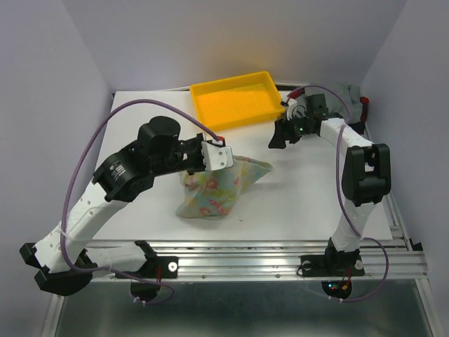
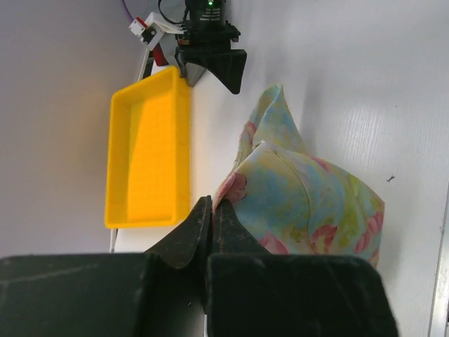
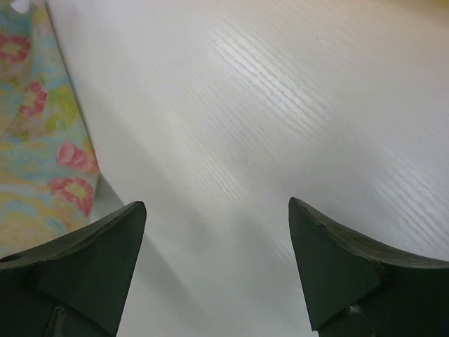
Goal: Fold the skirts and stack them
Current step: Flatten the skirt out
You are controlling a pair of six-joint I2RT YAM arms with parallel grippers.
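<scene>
I need to spread the skirt flat for folding, so my right gripper should next grab the floral skirt's free corner (image 1: 266,168) (image 3: 85,185), opposite the place my left gripper holds.
The pastel floral skirt (image 1: 214,188) lies partly folded in the middle of the white table. My left gripper (image 1: 226,157) is shut on its upper edge and holds that edge lifted; in the left wrist view the closed gripper (image 2: 212,203) pinches the cloth (image 2: 316,203). My right gripper (image 1: 278,137) is open and empty, hovering over bare table to the right of the skirt. The right wrist view shows its open gripper (image 3: 217,210) and the skirt (image 3: 42,147) at the left edge. Grey cloth (image 1: 353,95) with a bit of red shows behind the right arm at the back right, mostly hidden.
A yellow plastic tray (image 1: 203,95) stands empty at the back centre of the table, also in the left wrist view (image 2: 119,154). White walls close in the table on three sides. The metal frame rail (image 1: 266,263) runs along the near edge.
</scene>
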